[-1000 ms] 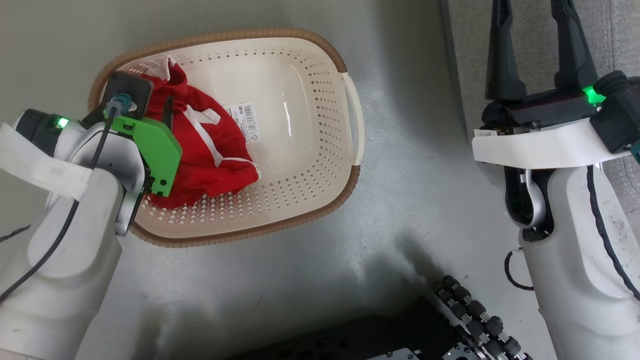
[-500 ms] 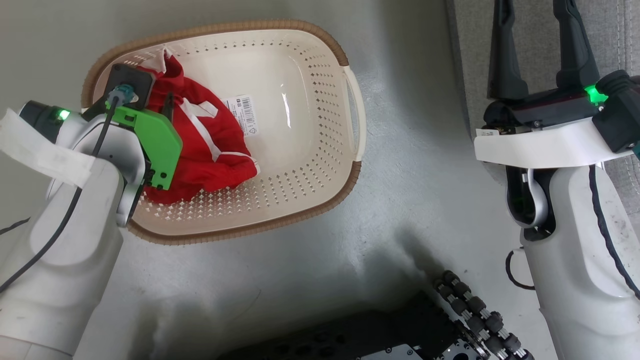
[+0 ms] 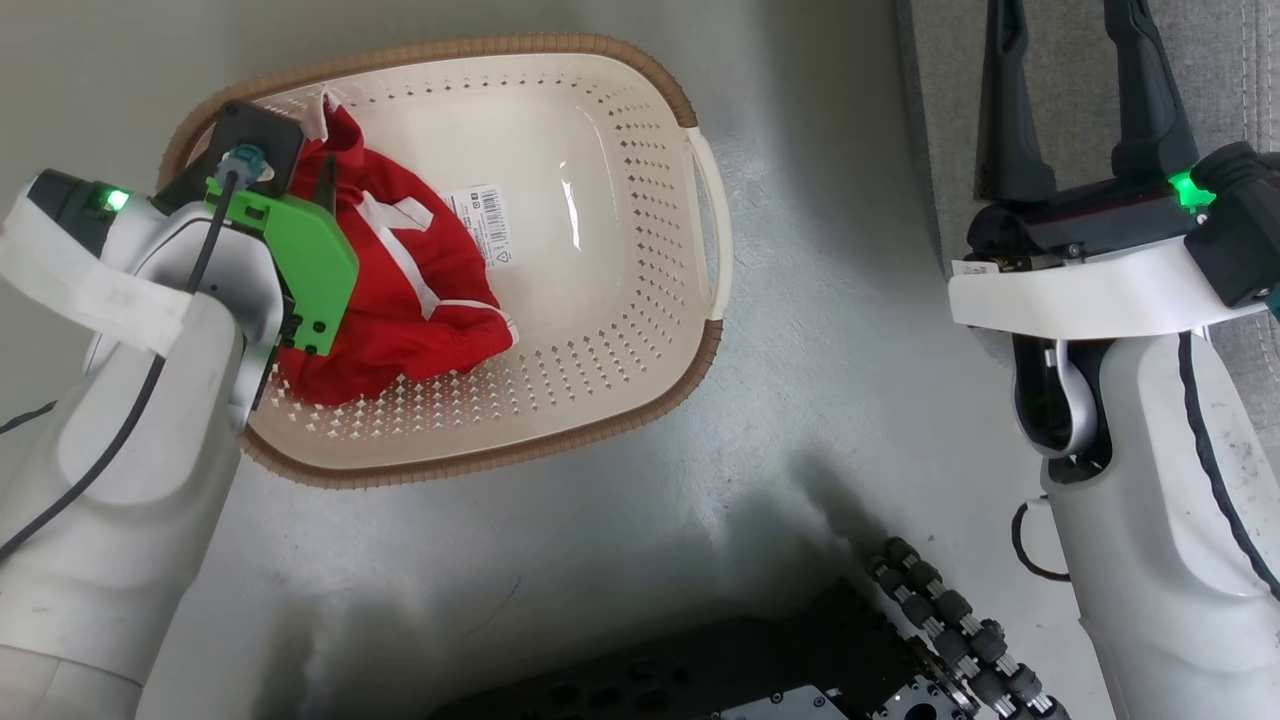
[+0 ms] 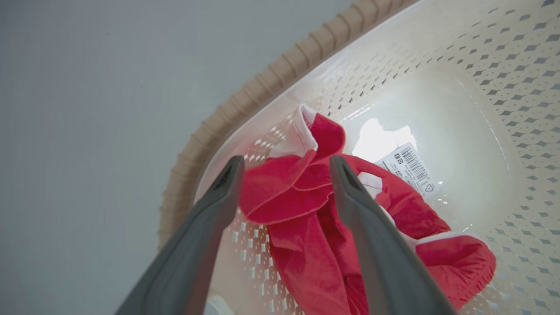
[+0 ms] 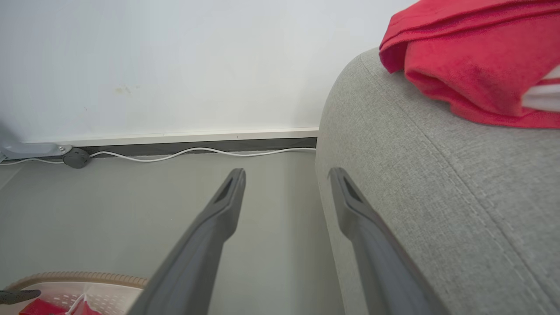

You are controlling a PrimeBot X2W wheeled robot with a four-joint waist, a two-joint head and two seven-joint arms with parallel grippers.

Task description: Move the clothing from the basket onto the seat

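My left gripper grabs the red garment by its white-trimmed end (image 3: 326, 120) next, to bring the last clothing out of the basket (image 3: 640, 330) for the seat.
The cream basket (image 3: 640, 330) with a brown rim stands on the grey floor. A red garment with white trim (image 3: 400, 300) lies bunched in its left end. In the left wrist view, my left gripper (image 4: 284, 168) hangs open just above that clothing (image 4: 302, 245), its fingers either side of a red fold near the basket wall (image 4: 280, 96). My right gripper (image 3: 1065, 80) stands open over the edge of the grey seat (image 3: 1230, 60), holding nothing. The right wrist view has this gripper (image 5: 286, 175) beside the seat's rounded corner (image 5: 437, 197), and another red garment (image 5: 472, 57) rests on top of the seat.
A label sticker (image 3: 487, 225) is stuck on the basket's bare bottom. My black wheeled base (image 3: 900, 640) fills the lower edge of the head view. A white cable (image 5: 197, 151) runs along the wall's skirting. Grey floor lies between basket and seat.
The head view has shifted slightly. My left wrist has edged a little toward the basket's back rim over the red garment. Both grippers stay open; the right arm holds its place.
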